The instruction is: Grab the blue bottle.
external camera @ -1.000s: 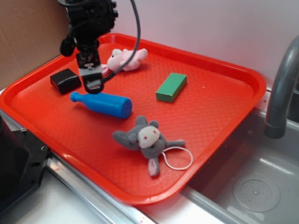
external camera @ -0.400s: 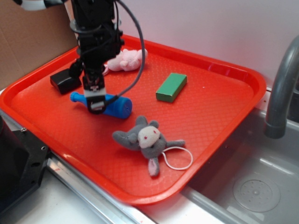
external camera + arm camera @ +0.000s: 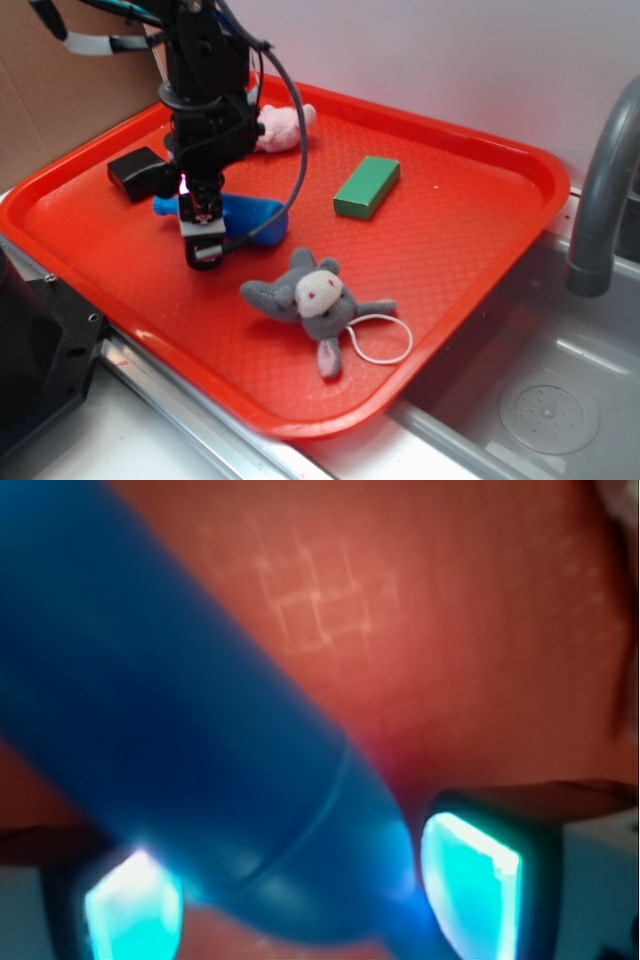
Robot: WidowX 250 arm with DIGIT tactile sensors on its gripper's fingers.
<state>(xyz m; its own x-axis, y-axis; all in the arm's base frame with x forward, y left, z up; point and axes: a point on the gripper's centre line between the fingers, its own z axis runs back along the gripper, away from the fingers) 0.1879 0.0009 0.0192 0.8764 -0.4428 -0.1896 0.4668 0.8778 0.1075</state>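
Note:
The blue bottle's narrowing end is between my gripper's fingers, so I should close my gripper now. It would hold the bottle.
The blue bottle lies on its side on the red tray, its neck pointing left and partly hidden behind the gripper. My gripper is lowered straight over the bottle's narrowing end, down near the tray floor. In the wrist view the bottle fills the space between the two glowing fingers. The left pad looks to be at its surface and the right pad stands just beside it. The jaws are still spread wide around the bottle, so the gripper is open.
On the tray lie a grey plush in front of the bottle, a pink plush behind the arm, a green block to the right and a black block at the left. A faucet and sink lie to the right.
The gripper has come down and forward from above the bottle's neck to straddle the bottle near the tray floor. The bottle lies about where it was.

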